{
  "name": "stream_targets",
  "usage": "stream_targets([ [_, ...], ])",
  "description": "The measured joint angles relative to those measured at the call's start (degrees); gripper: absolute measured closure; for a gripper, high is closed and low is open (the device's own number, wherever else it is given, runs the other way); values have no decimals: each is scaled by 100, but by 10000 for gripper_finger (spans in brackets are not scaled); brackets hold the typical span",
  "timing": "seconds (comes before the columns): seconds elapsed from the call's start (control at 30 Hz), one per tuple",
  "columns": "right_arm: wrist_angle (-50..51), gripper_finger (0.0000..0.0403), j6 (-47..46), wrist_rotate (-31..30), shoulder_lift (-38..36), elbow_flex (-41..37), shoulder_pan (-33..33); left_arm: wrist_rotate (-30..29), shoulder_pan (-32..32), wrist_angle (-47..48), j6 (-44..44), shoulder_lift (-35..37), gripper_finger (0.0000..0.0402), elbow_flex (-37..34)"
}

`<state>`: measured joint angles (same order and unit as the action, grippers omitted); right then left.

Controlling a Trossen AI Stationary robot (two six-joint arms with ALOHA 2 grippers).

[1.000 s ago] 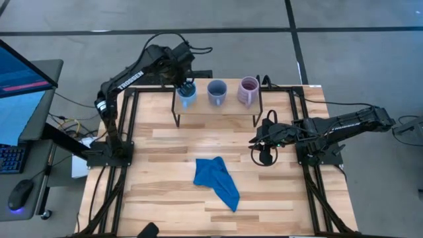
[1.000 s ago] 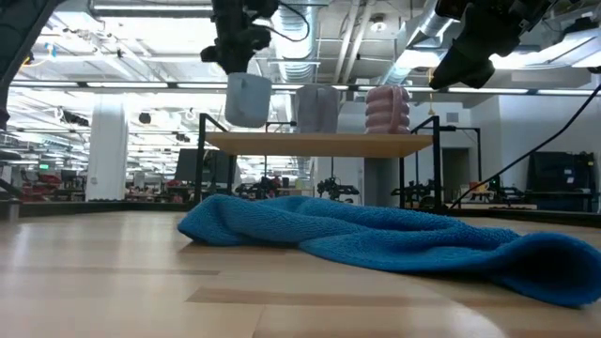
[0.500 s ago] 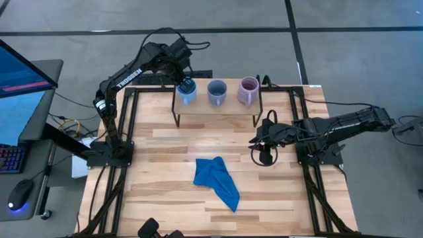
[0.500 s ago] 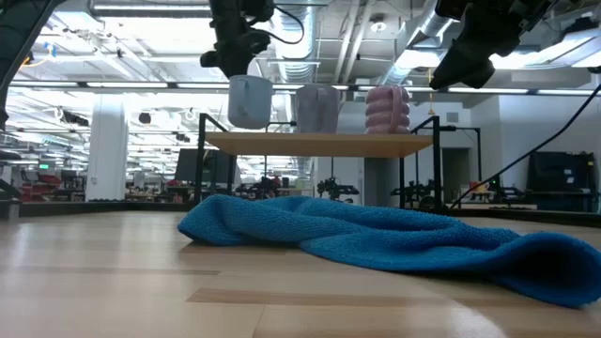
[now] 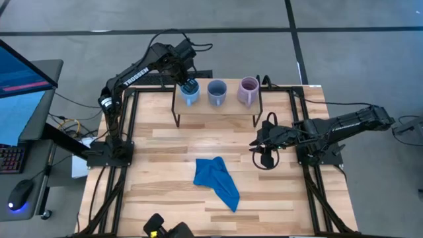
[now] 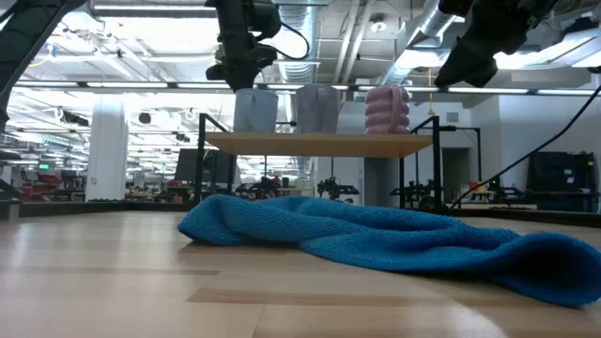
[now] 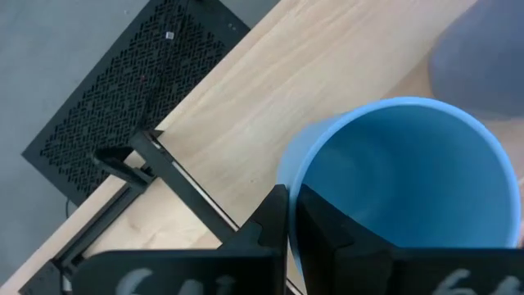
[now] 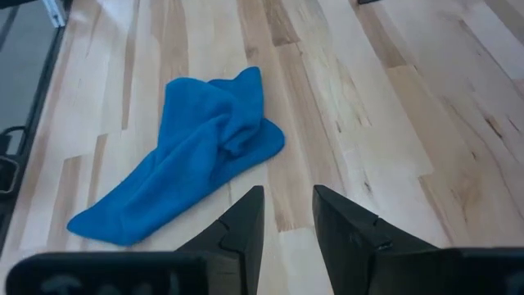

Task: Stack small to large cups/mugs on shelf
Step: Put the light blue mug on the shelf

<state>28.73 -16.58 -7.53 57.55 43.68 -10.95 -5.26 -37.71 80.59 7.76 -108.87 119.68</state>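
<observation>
The light blue mug in my fingers is upright with its base on the wooden shelf top, so it is time for my left gripper to let go of it.
Three mugs are in a row on the shelf: the bright light blue mug at its left end, the grey-blue mug in the middle, the pale purple mug at the right. My left gripper is above the light blue mug, shut on it. The mug is upright with its base level with the shelf top; whether it rests there I cannot tell. My right gripper hovers open over the table, to the right of the shelf's front, holding nothing. My left gripper pinches the light blue mug's rim on the side away from the grey-blue mug. One finger is inside the cup and the other outside its wall. The fingers come from above, pointing steeply down. The mug stays upright below them.
A crumpled blue cloth lies on the wooden tabletop in front of the shelf, also in the right wrist view. The shelf stands on thin black legs. Black frame rails run along both table sides.
My left gripper has carried the light blue mug a little toward the grey-blue mug and downward. The mug, which hung slightly tilted above the shelf's left end, now stands upright with its base at the shelf top. The gripper stays shut on it.
</observation>
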Motion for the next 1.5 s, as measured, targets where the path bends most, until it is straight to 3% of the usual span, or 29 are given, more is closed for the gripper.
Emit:
stream_targets([
  [0.3, -7, 274, -2, 0, -1, 0, -251, -4, 0, 86, 28, -4, 401, 0],
  [1.5, -66, 274, 0, -2, -1, 0, -252, -146, -24, 147, 299, -4, 382, 0],
])
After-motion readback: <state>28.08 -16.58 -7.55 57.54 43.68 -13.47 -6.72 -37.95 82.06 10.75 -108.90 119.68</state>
